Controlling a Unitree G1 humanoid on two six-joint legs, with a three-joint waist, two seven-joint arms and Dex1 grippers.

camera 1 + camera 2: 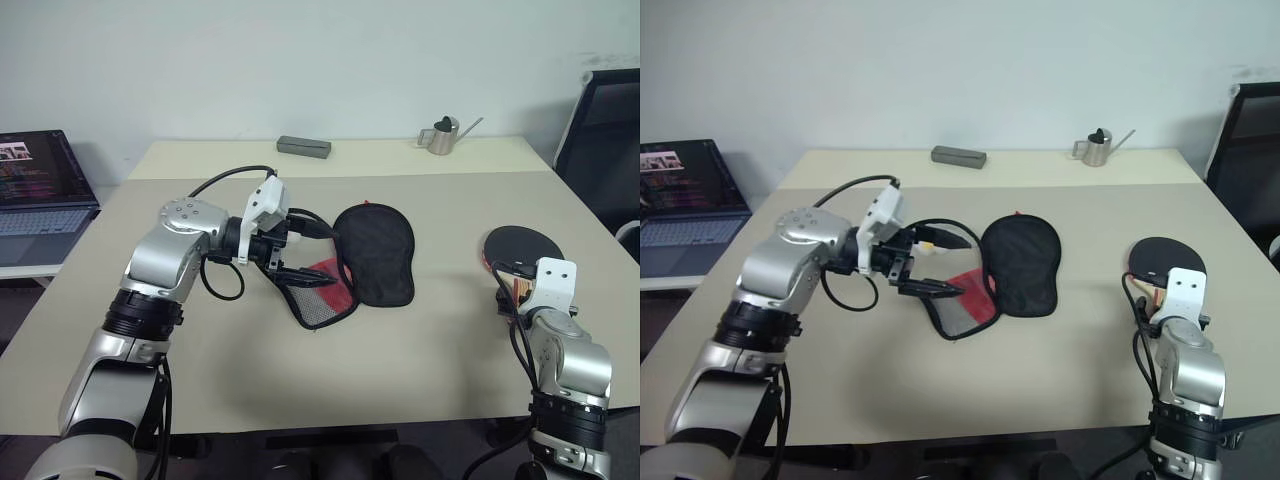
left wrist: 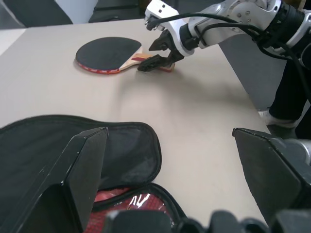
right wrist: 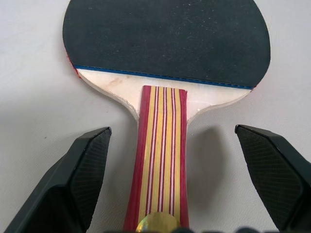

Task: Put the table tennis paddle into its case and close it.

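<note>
My right gripper is ready to close on the paddle [image 3: 167, 41]. My fingertips are low beside its striped handle [image 3: 161, 160] in the right wrist view, so they would hold the paddle if I closed now.
The case [image 1: 375, 250] lies unzipped in the middle of the table, its black half spread flat and its red, mesh-lined half [image 1: 322, 297] folded out to the left. My left gripper [image 1: 330, 255] hovers open over the case's opening, holding nothing. To the right the table tennis paddle [image 1: 520, 245] lies flat, black face up, its striped wooden handle [image 3: 163, 155] pointing toward me. My right gripper [image 3: 172, 132] is open, low over the table, one finger on each side of the handle without touching it.
A grey box [image 1: 303, 147] and a small metal watering can [image 1: 445, 135] stand at the table's far edge. A laptop [image 1: 40, 185] sits on a side surface to the left. A black chair [image 1: 610, 130] stands at the right rear corner.
</note>
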